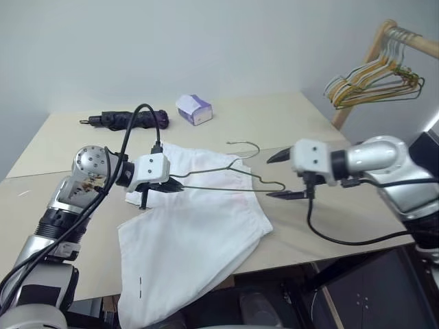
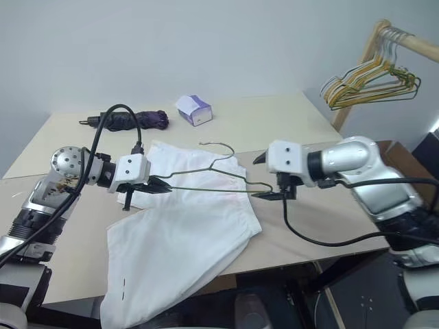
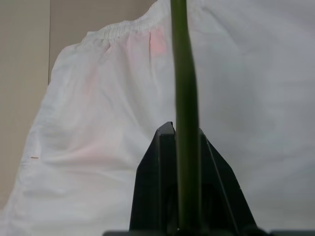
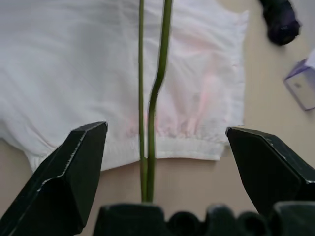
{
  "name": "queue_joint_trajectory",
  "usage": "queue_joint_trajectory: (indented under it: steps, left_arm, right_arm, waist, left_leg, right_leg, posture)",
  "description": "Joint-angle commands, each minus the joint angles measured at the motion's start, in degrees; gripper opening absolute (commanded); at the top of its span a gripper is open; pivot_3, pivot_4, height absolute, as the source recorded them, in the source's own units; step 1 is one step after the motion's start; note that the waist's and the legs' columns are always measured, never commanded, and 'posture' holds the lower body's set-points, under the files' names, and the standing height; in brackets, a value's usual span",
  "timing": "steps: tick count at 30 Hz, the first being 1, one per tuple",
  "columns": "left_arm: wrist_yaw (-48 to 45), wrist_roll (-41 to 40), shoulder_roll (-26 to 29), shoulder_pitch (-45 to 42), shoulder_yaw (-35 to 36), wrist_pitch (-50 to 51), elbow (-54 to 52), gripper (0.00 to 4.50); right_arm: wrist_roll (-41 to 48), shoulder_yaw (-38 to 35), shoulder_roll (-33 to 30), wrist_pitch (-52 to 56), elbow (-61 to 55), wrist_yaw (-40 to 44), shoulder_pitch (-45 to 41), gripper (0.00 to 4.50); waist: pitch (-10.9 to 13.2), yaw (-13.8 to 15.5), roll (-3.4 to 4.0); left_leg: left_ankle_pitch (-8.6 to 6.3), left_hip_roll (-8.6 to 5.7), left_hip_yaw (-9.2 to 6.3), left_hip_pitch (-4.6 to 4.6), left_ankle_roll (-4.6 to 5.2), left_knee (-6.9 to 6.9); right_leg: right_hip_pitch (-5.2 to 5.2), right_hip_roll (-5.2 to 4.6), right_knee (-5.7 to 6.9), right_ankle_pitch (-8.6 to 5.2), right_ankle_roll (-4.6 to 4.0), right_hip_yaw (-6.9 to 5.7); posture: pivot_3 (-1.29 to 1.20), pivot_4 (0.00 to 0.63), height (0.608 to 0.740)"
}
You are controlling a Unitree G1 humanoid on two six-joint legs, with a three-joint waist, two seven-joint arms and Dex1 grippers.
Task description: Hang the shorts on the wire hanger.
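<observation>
Next, my right gripper grabs the wire hanger by its free bent corner (image 1: 281,186) to hang the shorts (image 1: 192,233).
The white shorts (image 1: 192,233) lie spread on the table, waistband toward the right arm and one leg drooping over the front edge. Above them the wire hanger (image 3: 186,98) is held roughly level, its hook toward the back of the table. My left gripper (image 1: 173,185) is shut on the hanger's left corner, with the wire running out between its fingers (image 3: 157,162). My right gripper (image 1: 281,176) stands wide open around the hanger's right end (image 4: 150,147), which passes between the fingers (image 4: 74,167) without touching them. Faint pink shows on the cloth near the waistband (image 4: 182,145).
A dark folded umbrella (image 1: 130,119) and a small white and purple box (image 1: 194,110) lie at the back of the table (image 1: 288,116). A wooden rack with a bunch of coloured hangers (image 1: 374,79) stands at the far right. The table's front edge is close below the arms.
</observation>
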Motion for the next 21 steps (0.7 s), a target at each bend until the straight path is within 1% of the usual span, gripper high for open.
queue_joint_trajectory:
  steps: [1, 2, 5, 7, 8, 9, 16, 21]
  left_arm:
    - [0.46, -1.56, 0.33, -0.20, 1.95, 0.71, -2.12, 0.00]
    - [0.44, -1.67, 0.37, -0.14, 1.98, 0.83, -2.35, 0.00]
    - [0.36, -2.04, 0.58, -0.05, 2.05, 1.27, -3.04, 0.00]
    - [0.38, -2.06, 0.67, 0.01, 2.01, 1.31, -3.27, 0.00]
    - [0.35, -2.07, 0.68, 0.00, 1.97, 1.25, -3.24, 0.00]
    - [0.27, -2.06, 0.74, 0.04, 1.92, 1.11, -3.24, 0.00]
    - [0.20, -1.88, 0.17, -0.73, 1.50, 0.74, -2.59, 0.00]
    - [-0.04, -2.03, -0.52, -1.58, 1.29, 0.86, -1.64, 0.00]
  right_arm:
    - [-4.30, 1.03, 2.00, 3.74, 1.03, 2.36, -3.62, 4.48]
    - [-5.07, 1.22, 2.77, 4.29, 1.39, 2.81, -4.00, 4.48]
    - [-7.00, 1.13, 4.78, 5.70, 2.80, 3.22, -4.89, 3.94]
    - [-7.41, 0.62, 5.24, 5.41, 2.96, 4.36, -4.84, 3.21]
    - [-7.34, 0.33, 5.41, 5.41, 2.92, 4.93, -4.79, 2.94]
    - [-7.11, -0.02, 5.54, 5.58, 2.66, 5.44, -4.65, 2.55]
    - [-7.88, -0.93, 5.77, 5.49, 1.52, 7.08, -3.70, 0.08]
    - [-8.16, -1.58, 5.84, 6.46, 0.95, 6.66, -3.10, 0.04]
  waist:
    - [0.00, 0.91, 0.00]
    - [0.01, 1.26, 0.01]
    - [0.01, 2.20, 0.01]
    - [0.01, 2.68, 0.01]
    - [0.01, 2.80, 0.01]
    - [0.01, 2.88, 0.01]
    - [0.01, 2.70, 0.01]
    - [0.01, 2.58, 0.01]
  left_leg:
    - [0.00, -0.01, 0.00, -0.06, 0.00, 0.02]
    - [0.00, -0.02, 0.00, -0.10, 0.00, 0.04]
    - [0.01, -0.03, -0.02, -0.16, 0.00, 0.04]
    - [0.01, -0.03, -0.02, -0.16, 0.00, 0.03]
    - [0.01, -0.03, -0.01, -0.16, 0.00, 0.03]
    - [0.01, -0.03, -0.02, -0.16, 0.00, 0.03]
    - [0.01, -0.03, -0.01, -0.15, 0.00, 0.03]
    - [0.01, -0.03, -0.01, -0.15, 0.00, 0.03]
  right_leg:
    - [-0.07, 0.00, 0.04, 0.00, 0.00, 0.00]
    - [-0.13, 0.00, 0.07, 0.00, 0.01, 0.01]
    - [-0.22, 0.00, 0.11, 0.00, 0.01, 0.01]
    - [-0.23, 0.00, 0.11, 0.00, 0.00, 0.01]
    - [-0.23, 0.00, 0.11, 0.00, 0.01, 0.01]
    - [-0.24, 0.00, 0.12, 0.00, 0.01, 0.00]
    - [-0.24, 0.00, 0.13, 0.00, 0.01, 0.00]
    - [-0.24, 0.00, 0.15, 0.00, 0.01, 0.00]
  posture:
    - [-0.17, 0.000, 0.740]
    - [-0.17, 0.000, 0.740]
    - [-0.17, 0.000, 0.740]
    - [-0.17, 0.000, 0.740]
    - [-0.17, 0.000, 0.740]
    - [-0.17, 0.000, 0.740]
    - [-0.17, 0.000, 0.740]
    - [-0.18, 0.000, 0.740]
